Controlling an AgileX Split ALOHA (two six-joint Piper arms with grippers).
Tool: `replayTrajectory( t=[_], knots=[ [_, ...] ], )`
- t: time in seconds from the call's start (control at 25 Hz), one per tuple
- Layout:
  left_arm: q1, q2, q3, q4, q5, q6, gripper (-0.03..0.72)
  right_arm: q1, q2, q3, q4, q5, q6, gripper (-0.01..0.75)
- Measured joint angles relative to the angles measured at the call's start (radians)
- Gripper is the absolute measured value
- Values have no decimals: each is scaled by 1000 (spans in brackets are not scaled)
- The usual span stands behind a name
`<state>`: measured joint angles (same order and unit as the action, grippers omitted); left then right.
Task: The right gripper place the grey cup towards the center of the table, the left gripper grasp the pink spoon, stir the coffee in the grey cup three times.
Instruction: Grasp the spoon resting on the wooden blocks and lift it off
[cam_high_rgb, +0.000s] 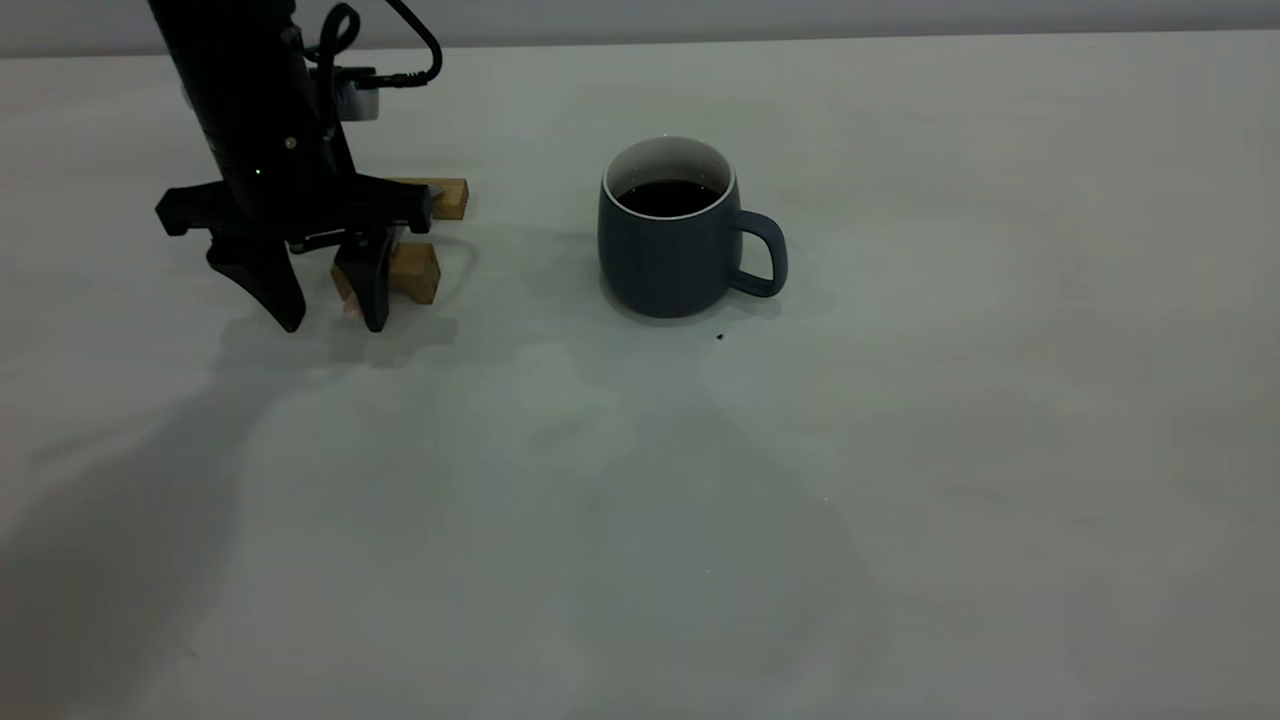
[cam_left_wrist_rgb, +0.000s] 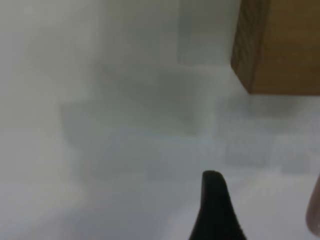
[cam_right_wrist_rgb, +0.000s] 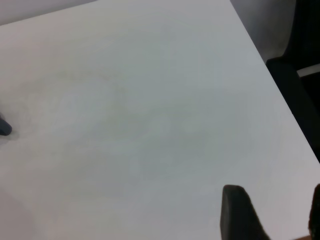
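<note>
The coffee in the grey cup is to be stirred, so the left gripper will next grab the pink spoon by its pink handle (cam_left_wrist_rgb: 315, 212).
The grey cup (cam_high_rgb: 668, 250) stands upright near the middle of the table (cam_high_rgb: 900, 450), its handle toward the right and dark coffee (cam_high_rgb: 668, 197) inside. My left gripper (cam_high_rgb: 333, 322) hangs open at the far left, fingertips just above the tabletop in front of two wooden blocks. A pale pink sliver of the pink spoon (cam_left_wrist_rgb: 314, 210) shows at the edge of the left wrist view, beside one black finger (cam_left_wrist_rgb: 214, 200); the exterior view shows a small bit of the spoon between the fingers. My right gripper (cam_right_wrist_rgb: 277, 202) is partly closed over bare table, holding nothing, and is outside the exterior view.
Two tan wooden blocks (cam_high_rgb: 415, 270) (cam_high_rgb: 448, 197) lie behind the left gripper; one fills a corner of the left wrist view (cam_left_wrist_rgb: 280, 45). A tiny black speck (cam_high_rgb: 720, 336) sits in front of the cup. The table edge (cam_right_wrist_rgb: 272, 75) borders a dark object.
</note>
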<state>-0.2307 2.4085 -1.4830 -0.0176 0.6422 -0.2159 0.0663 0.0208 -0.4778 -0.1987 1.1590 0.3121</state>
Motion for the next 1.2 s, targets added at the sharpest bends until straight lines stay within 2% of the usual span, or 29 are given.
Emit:
replayTrajectory(
  t=[0.4, 0.8, 1.0, 1.08, 1.2],
  knots=[
    [0, 4, -9, -3, -33, -2, 581, 0, 0, 0, 0, 0, 0, 381],
    [0, 4, -9, -39, -40, -3, 495, 0, 0, 0, 0, 0, 0, 381],
    [0, 4, -9, -41, -40, -3, 404, 0, 0, 0, 0, 0, 0, 381],
    [0, 4, -9, -41, -42, -3, 339, 0, 0, 0, 0, 0, 0, 381],
    [0, 4, -9, -41, -50, -3, 185, 0, 0, 0, 0, 0, 0, 381]
  ],
)
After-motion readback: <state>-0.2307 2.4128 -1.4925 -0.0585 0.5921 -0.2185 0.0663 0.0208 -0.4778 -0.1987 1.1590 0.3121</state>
